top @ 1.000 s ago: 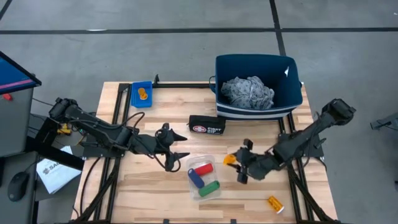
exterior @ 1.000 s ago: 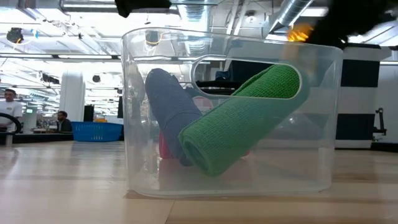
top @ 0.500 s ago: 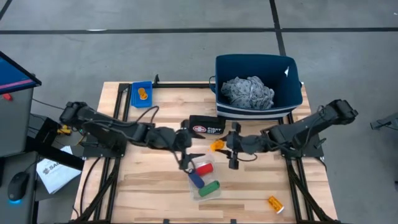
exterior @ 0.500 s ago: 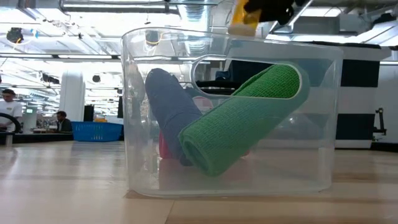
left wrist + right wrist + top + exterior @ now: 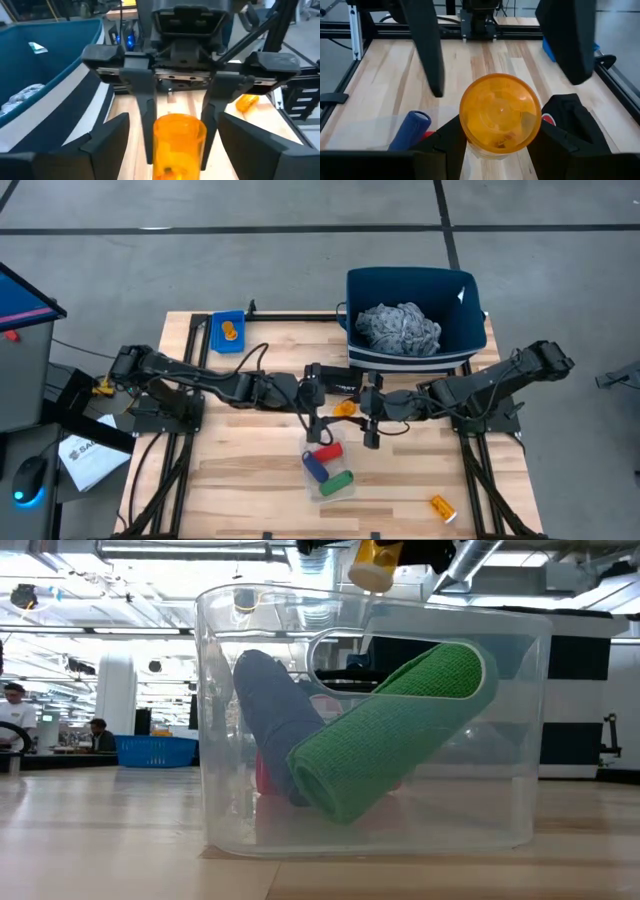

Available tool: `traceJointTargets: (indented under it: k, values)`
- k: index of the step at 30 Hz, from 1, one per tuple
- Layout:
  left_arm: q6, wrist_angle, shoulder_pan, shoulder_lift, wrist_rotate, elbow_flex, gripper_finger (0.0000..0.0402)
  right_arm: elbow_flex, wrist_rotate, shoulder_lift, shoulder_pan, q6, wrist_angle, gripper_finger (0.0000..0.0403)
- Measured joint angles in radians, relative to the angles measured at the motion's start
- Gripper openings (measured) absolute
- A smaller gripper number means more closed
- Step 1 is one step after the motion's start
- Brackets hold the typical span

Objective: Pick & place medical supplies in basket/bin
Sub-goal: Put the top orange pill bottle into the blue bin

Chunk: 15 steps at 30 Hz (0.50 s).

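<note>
My left gripper has to put the orange pill bottle in the small blue tray point(image 5: 228, 330). It should next grab the bottle by its round side point(image 5: 344, 409) for that.
An orange pill bottle point(image 5: 345, 408) is held in the air at the table's middle by my right gripper point(image 5: 363, 418), which is shut on it. My left gripper point(image 5: 324, 420) faces it from the left, open, with its fingers point(image 5: 107, 142) standing on either side of the bottle without touching. The navy bin point(image 5: 470, 330) at the far right holds the grey cloth point(image 5: 398, 328). Red, blue and green rolls lie in a clear container point(image 5: 328, 465) near the front. A second orange bottle point(image 5: 443, 507) lies on the table at the front right. My right gripper pinches the bottle's round sides point(image 5: 162, 140) between its two fingers point(image 5: 146, 115). The fingers come roughly level from the table's right and lie across the bottle. One round end point(image 5: 500, 112) faces back toward my right wrist. The bottle is lifted clear, just beyond the clear container point(image 5: 370, 720).
A black first-aid pouch point(image 5: 333, 380) lies just beyond the two grippers. A small blue tray point(image 5: 228, 332) with an orange item stands at the far left. Bare wood lies at the front left point(image 5: 240, 480).
My right gripper has carried the orange bottle toward the table's left and far side, from near the clear container to the table's middle. My left gripper has gone toward the table's right until its open fingers stand around the bottle.
</note>
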Motion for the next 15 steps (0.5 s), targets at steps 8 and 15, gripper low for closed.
traceJointTargets:
  k: [8, 15]
  values:
    - [-0.008, 0.001, 0.014, 0.003, 0.032, 0.0, 0.0262, 0.0, 0.002, 0.0, -0.011, -0.002, 0.037, 0.0175]
    - [-0.013, 0.002, 0.019, 0.003, 0.048, 0.0, 0.024, 0.0, -0.007, 0.0, -0.026, -0.002, 0.053, 0.0175]
